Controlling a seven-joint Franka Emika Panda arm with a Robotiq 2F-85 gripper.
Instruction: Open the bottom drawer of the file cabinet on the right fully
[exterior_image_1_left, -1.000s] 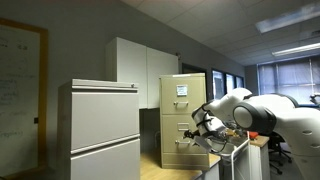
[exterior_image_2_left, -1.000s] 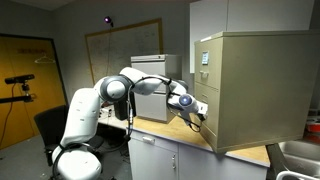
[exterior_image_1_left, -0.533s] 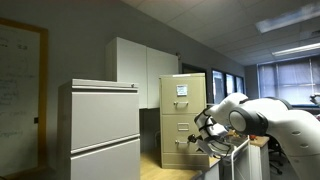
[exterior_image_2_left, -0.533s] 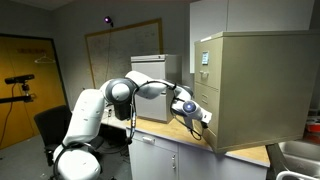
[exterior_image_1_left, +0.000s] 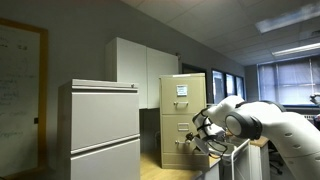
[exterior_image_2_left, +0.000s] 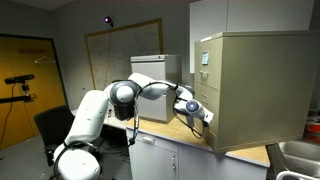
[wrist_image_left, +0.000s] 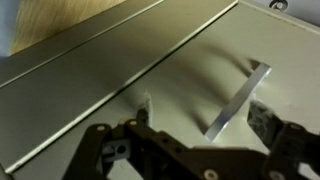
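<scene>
My gripper should move about 2 cm outward and about 1 cm to the left next and close on the handle only after that, since my fingers still stop short of having the handle between them.
The tan file cabinet (exterior_image_1_left: 183, 110) (exterior_image_2_left: 255, 90) stands on a counter and has a white label on its top drawer. Its bottom drawer (exterior_image_1_left: 178, 151) (exterior_image_2_left: 212, 134) looks closed. My gripper (exterior_image_1_left: 205, 136) (exterior_image_2_left: 203, 116) is right at that drawer's front. In the wrist view the beige drawer front (wrist_image_left: 120, 70) fills the frame. Its silvery handle (wrist_image_left: 240, 95) lies just beyond the tips of the two fingers of my gripper (wrist_image_left: 205, 112). The fingers are apart and do not clamp the handle.
A wider pale grey two-drawer cabinet (exterior_image_1_left: 100, 130) stands beside the tan one, with tall white cupboards (exterior_image_1_left: 140, 70) behind. A wooden counter (exterior_image_2_left: 190, 140) carries the cabinet. A sink (exterior_image_2_left: 295, 160) is at its far end. A camera tripod (exterior_image_2_left: 22, 85) stands by the yellow door.
My arm has moved a little down and closer to the cabinet front, bringing the gripper up to the bottom drawer. The drawer has not moved.
</scene>
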